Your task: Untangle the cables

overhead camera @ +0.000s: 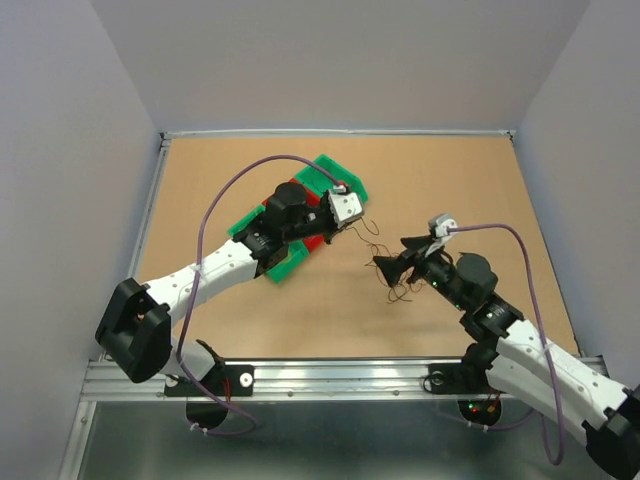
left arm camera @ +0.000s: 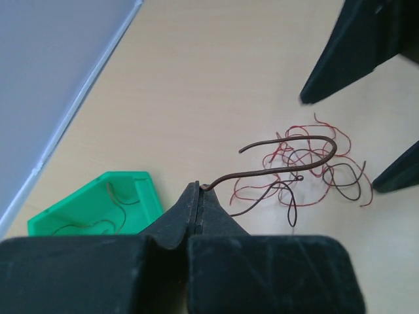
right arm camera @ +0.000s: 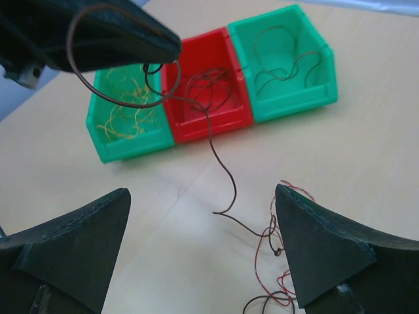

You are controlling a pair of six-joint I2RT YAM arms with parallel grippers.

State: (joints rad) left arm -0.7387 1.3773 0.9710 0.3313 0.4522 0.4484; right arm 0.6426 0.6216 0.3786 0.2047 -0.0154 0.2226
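The robot's right gripper should next grip the dark brown cable (left arm camera: 288, 169) along its part between the left gripper and the clump of cables, to untangle it.
My left gripper (left arm camera: 200, 188) is shut on one end of a dark brown cable (left arm camera: 288, 169), held a little above the table. The strand arches out and trails down into a small loose clump of red and dark cables (left arm camera: 321, 171) on the wood. In the right wrist view the same strand (right arm camera: 219, 157) hangs from the left gripper (right arm camera: 171, 47) to the clump (right arm camera: 272, 245). My right gripper (right arm camera: 201, 191) stands open well above the table beside the clump, with nothing between its fingers. From above, the left gripper (overhead camera: 350, 226) and right gripper (overhead camera: 395, 255) face each other.
Three bins sit in a row behind the left gripper: a green bin (right arm camera: 114, 147) with yellow wires, a red bin (right arm camera: 213, 124) with dark wires, and a green bin (right arm camera: 291, 104) with brown wires. A raised rail (overhead camera: 340, 132) borders the table.
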